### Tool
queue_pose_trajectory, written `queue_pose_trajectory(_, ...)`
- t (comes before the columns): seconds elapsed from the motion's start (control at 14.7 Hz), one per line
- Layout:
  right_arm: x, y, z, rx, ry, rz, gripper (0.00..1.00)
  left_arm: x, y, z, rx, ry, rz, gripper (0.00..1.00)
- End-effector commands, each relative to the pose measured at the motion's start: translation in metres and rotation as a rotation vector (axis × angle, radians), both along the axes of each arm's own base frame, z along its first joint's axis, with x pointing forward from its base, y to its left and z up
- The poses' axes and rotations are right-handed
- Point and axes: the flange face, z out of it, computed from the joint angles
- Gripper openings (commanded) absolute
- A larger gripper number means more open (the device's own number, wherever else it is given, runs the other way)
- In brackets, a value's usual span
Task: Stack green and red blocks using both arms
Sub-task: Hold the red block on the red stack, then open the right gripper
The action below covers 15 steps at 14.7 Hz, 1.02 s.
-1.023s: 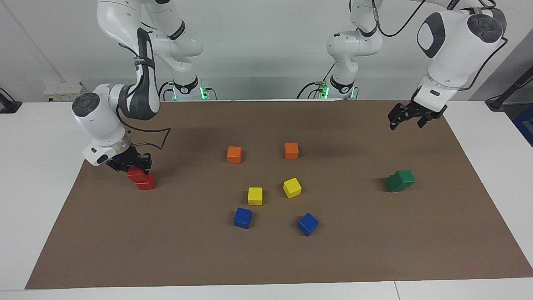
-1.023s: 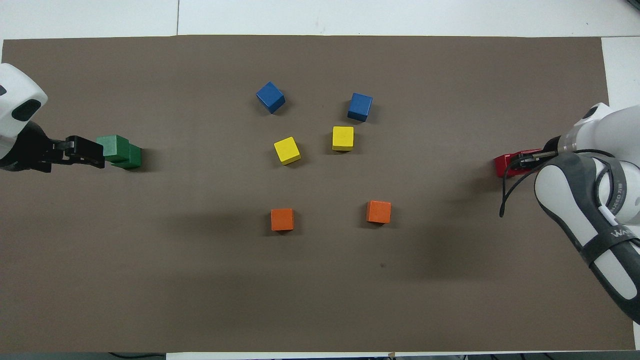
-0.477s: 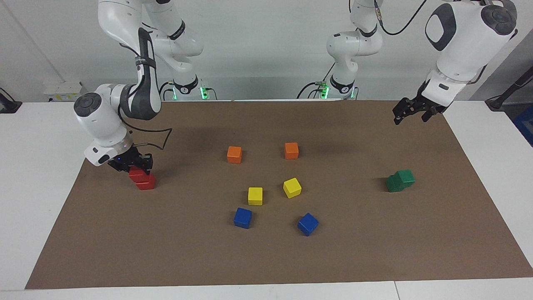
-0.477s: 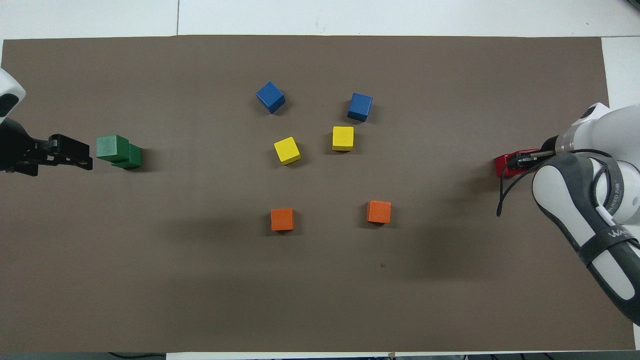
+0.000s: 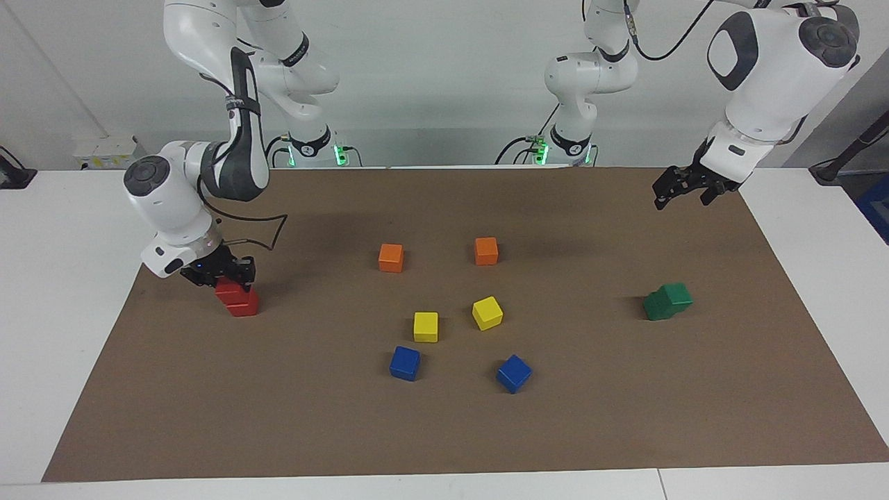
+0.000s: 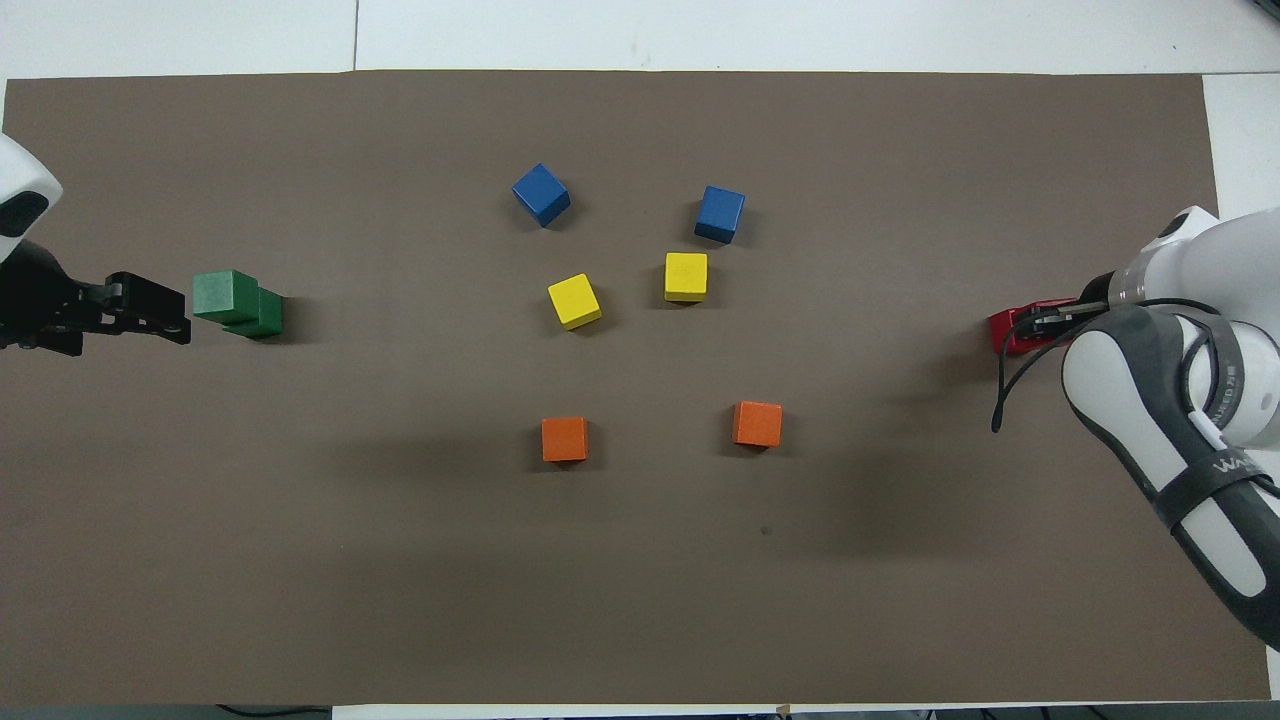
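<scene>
The upper red block sits against the lower red block's top, so it is time for my right gripper to let go: the block would stand there.
Toward the right arm's end of the brown mat, two red blocks sit as a stepped pair. My right gripper (image 5: 228, 280) is shut on the upper red block (image 5: 226, 292), which rests offset on the lower red block (image 5: 244, 305). In the overhead view only an edge of the red blocks (image 6: 1008, 330) shows beside the right gripper (image 6: 1048, 320). Toward the left arm's end, the upper green block (image 5: 676, 296) (image 6: 224, 295) sits offset on the lower green block (image 5: 655, 307) (image 6: 266, 314). My left gripper (image 5: 682, 198) (image 6: 165, 312) hangs open and empty, raised over the mat, apart from the green pair.
In the middle of the mat (image 5: 625, 417) lie two orange cubes (image 5: 391, 257) (image 5: 486, 251), two yellow cubes (image 5: 426, 326) (image 5: 487, 312) and two blue cubes (image 5: 405, 363) (image 5: 514, 373). White table borders the mat on three sides.
My left gripper has risen and drawn back from the green pair, staying open. The right gripper with the upper red block has barely shifted.
</scene>
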Motion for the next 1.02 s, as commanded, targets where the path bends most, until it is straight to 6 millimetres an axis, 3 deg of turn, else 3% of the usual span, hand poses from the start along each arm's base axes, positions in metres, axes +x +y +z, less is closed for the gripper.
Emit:
queue_pose_trajectory(0.0, -0.001, 0.0, -0.001, -0.004, -0.019, -0.019, 0.0, -0.002, 0.0, 0.0, -0.015, 0.013, 0.011, 1.0)
queue_pose_trajectory(0.95, 0.0, 0.001, -0.007, -0.003, -0.012, -0.025, 0.0, -0.003, -0.014, 0.001, -0.014, 0.015, -0.023, 1.0)
